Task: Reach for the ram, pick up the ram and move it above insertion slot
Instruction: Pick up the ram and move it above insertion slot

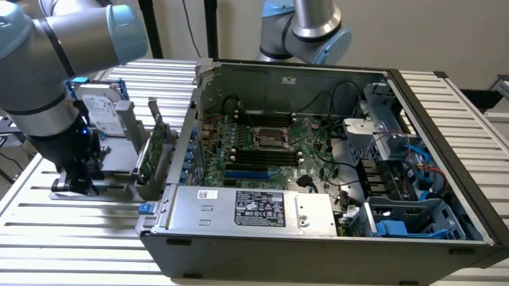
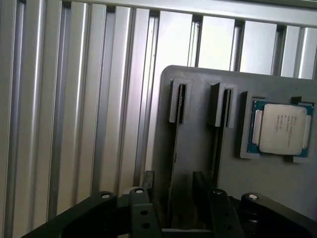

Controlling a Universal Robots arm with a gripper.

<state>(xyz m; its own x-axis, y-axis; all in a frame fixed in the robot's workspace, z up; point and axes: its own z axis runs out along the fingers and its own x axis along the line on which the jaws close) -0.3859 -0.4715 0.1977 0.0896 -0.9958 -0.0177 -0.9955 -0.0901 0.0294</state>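
The ram's ends sit inside the holder's slots. The robot's gripper will next grab the ram by the open middle of its flat sides to pick it up.
My gripper [image 2: 174, 182] hangs open over a grey holder block [image 2: 198, 144] on the slatted table. A thin strip, seen edge-on, stands in the block's long slot; it looks like the ram [image 2: 174, 153]. It runs between my two fingers [image 2: 148, 181], which stand apart on either side of it without touching. In the exterior view, the gripper [image 1: 74, 182] is low at the exterior view's left, beside the open computer case [image 1: 318, 244]. My arm hides the ram there. The motherboard's dark memory slots [image 1: 263, 158] lie inside the case.
A processor chip [image 2: 282, 129] sits in a pocket of the same holder. A silver hard drive [image 1: 99, 110] and a lower green expansion card [image 1: 151, 152] stand upright just past my gripper. A second arm [image 1: 306, 30] rises behind the case.
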